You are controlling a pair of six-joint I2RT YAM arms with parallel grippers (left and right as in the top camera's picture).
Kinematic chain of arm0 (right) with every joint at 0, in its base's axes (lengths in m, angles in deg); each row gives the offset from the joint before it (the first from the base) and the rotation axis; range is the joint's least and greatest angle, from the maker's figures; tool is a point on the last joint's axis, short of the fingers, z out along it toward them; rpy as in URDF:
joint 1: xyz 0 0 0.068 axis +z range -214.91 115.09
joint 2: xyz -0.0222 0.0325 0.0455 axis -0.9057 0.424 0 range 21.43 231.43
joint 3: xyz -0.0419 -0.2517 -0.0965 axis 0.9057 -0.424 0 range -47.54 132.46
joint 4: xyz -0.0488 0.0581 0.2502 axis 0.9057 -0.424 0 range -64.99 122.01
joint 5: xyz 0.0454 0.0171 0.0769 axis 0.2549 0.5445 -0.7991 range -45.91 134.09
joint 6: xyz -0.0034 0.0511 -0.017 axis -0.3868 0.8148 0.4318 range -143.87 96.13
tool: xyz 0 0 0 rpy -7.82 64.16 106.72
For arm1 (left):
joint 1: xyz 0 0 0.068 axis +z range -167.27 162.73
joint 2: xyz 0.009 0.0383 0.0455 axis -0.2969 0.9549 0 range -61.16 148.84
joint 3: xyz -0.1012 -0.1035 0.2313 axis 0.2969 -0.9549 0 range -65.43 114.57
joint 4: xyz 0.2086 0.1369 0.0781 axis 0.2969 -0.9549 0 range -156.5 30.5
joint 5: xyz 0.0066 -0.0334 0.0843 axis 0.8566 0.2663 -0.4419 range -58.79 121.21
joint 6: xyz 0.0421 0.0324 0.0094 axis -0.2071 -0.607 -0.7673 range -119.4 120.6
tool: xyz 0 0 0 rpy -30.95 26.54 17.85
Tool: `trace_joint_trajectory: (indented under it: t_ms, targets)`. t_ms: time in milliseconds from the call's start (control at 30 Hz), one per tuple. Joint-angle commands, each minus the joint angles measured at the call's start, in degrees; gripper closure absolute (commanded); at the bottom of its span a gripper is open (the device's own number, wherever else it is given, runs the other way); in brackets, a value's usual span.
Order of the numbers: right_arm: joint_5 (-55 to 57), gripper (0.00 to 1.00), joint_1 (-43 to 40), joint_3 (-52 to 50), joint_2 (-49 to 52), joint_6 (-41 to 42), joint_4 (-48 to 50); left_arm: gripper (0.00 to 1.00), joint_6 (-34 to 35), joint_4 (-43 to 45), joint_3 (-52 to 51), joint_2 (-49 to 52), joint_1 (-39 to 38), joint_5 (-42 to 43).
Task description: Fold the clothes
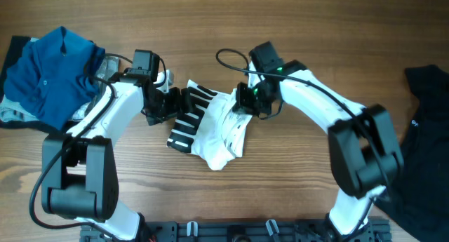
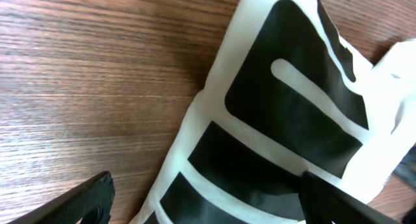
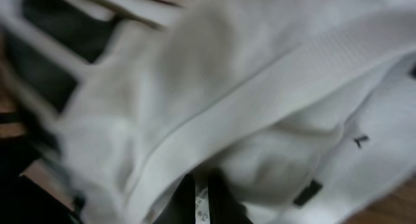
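My left gripper needs to lay the white shirt onto the heap with the blue garment, so it should next pick up the white shirt's striped edge [image 1: 184, 114] [image 2: 194, 161], which faces the blue garment.
The white shirt [image 1: 217, 133] lies crumpled at the table's middle, with a black-and-white striped print [image 1: 189, 119] on its left part. My left gripper [image 1: 173, 105] sits at the print's left edge. In the left wrist view the left gripper [image 2: 208, 208] stands wide open, its fingertips [image 2: 84, 198] either side of the striped cloth [image 2: 292, 120]. My right gripper [image 1: 245, 102] is on the shirt's upper right edge. In the right wrist view the right gripper [image 3: 201, 201] is shut on white fabric [image 3: 214, 74], with a small dark label [image 3: 307, 193] beside it. A black garment [image 1: 424, 137] lies far right.
A blue collared garment [image 1: 52, 74] is heaped at the far left over some pale cloth [image 1: 14, 114]. Bare wooden tabletop [image 1: 295, 193] surrounds the shirt. The arms' base rail [image 1: 231, 231] runs along the near edge.
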State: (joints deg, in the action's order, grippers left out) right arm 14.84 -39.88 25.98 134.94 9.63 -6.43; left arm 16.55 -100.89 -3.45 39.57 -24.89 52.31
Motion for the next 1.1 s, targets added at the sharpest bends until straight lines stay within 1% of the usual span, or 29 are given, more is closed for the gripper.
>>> trace_joint_trajectory:
  t_ms: [0, 167, 200, 233, 300, 367, 433, 500, 533, 567, 600, 767, 867, 933, 1067]
  targets:
    - [-4.02, 0.89, 0.09, -0.9, 4.31, 4.0, 1.84, 0.06, -2.25, 0.92, -2.16, 0.96, -0.04, 2.01]
    - [-4.48, 0.88, 0.09, -0.9, 5.66, 5.14, 2.45, 0.08, -2.27, 2.71, -2.95, 4.85, -0.07, 3.52]
    - [-4.48, 0.88, 0.09, -0.9, 5.66, 5.53, 2.64, 0.1, -2.29, 4.04, -2.95, 6.23, -0.04, 5.66]
    - [-4.48, 0.88, 0.07, -0.9, 5.66, 5.53, 2.78, 0.15, -2.47, 5.25, -2.95, 7.39, -0.04, 8.35]
    - [-4.46, 0.88, 0.09, -0.9, 5.66, 5.51, 2.82, 0.2, -5.7, 7.34, -2.95, 9.79, -0.07, 16.5]
    - [-4.46, 0.88, 0.09, -0.9, 5.66, 5.49, 2.84, 0.32, -6.58, 7.87, -2.95, 11.43, -0.04, 20.52]
    - [-4.46, 0.88, 0.09, -0.9, 5.66, 5.49, 2.84, 0.5, -6.6, 7.85, -2.95, 12.24, -0.07, 21.11]
    - [-4.46, 0.88, 0.09, -0.9, 5.66, 5.46, 2.86, 0.66, -6.82, 7.78, -2.95, 12.37, -0.04, 21.11]
    - [-4.48, 0.88, 0.09, -0.9, 5.66, 5.46, 2.86, 0.77, -7.06, 7.78, -2.93, 12.35, -0.04, 21.16]
    - [-4.48, 0.88, 0.09, -0.9, 5.66, 5.4, 2.93, 0.94, -7.8, 7.72, -2.93, 12.28, -0.02, 21.4]
    - [-4.48, 0.88, 0.09, -0.87, 5.66, 5.11, 2.93, 0.96, -8.28, 7.54, -2.93, 12.24, 0.02, 21.55]
    - [-4.81, 0.89, -1.33, 0.33, 3.17, -1.14, 0.52, 0.96, -8.28, 3.72, -1.6, 10.56, 1.57, 21.53]
    - [-2.03, 0.89, -3.78, 0.85, -1.86, -2.56, -1.88, 0.96, -8.31, -1.14, 1.88, 6.88, 3.89, 21.92]
    - [-0.9, 0.88, -5.84, 0.85, -6.82, -3.43, -2.34, 0.96, -8.44, -2.82, 4.7, 3.74, 5.68, 23.06]
    - [0.59, 0.85, -8.85, 0.85, -15.02, -3.34, -2.27, 0.96, -9.14, -1.6, 9.81, -3.34, 10.69, 22.99]
